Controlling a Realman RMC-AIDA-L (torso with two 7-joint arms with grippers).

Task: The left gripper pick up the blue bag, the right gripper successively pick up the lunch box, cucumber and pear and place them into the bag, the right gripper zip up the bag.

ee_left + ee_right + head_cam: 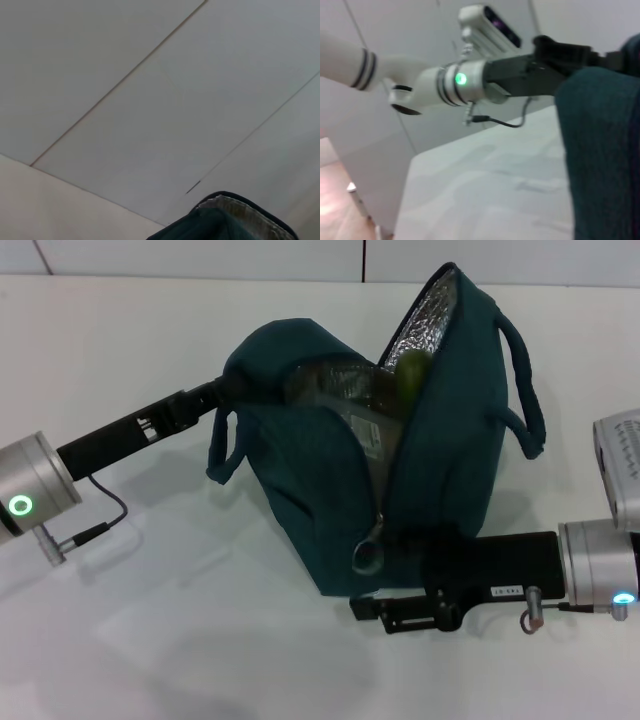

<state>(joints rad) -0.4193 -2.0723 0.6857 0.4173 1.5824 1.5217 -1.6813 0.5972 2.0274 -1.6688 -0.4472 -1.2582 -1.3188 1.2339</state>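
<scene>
My right gripper shifts toward the ring of the zipper pull next, before it closes on the ring: in the head view my fingers sit below that ring.
The blue bag (450, 460) stands in the middle of the white table (150, 640), its top gaping open and showing silver lining. Inside it, a green cucumber (412, 373) sits on top, beside the pale lunch box (335, 390). I cannot make out the pear. My left gripper (228, 383) is shut on the bag's upper left edge and holds it up. My right gripper (400, 540) sits low at the bag's front, right beside the zipper pull (368, 555) at the bottom end of the zip. The bag's rim (220, 222) shows in the left wrist view, and its side (605, 150) in the right wrist view.
The bag's handles (525, 400) stick out on the right and hang on the left. A thin cable (110, 510) loops from my left arm. My left arm (470, 80) crosses the right wrist view. The table edge (410, 165) drops off beyond it.
</scene>
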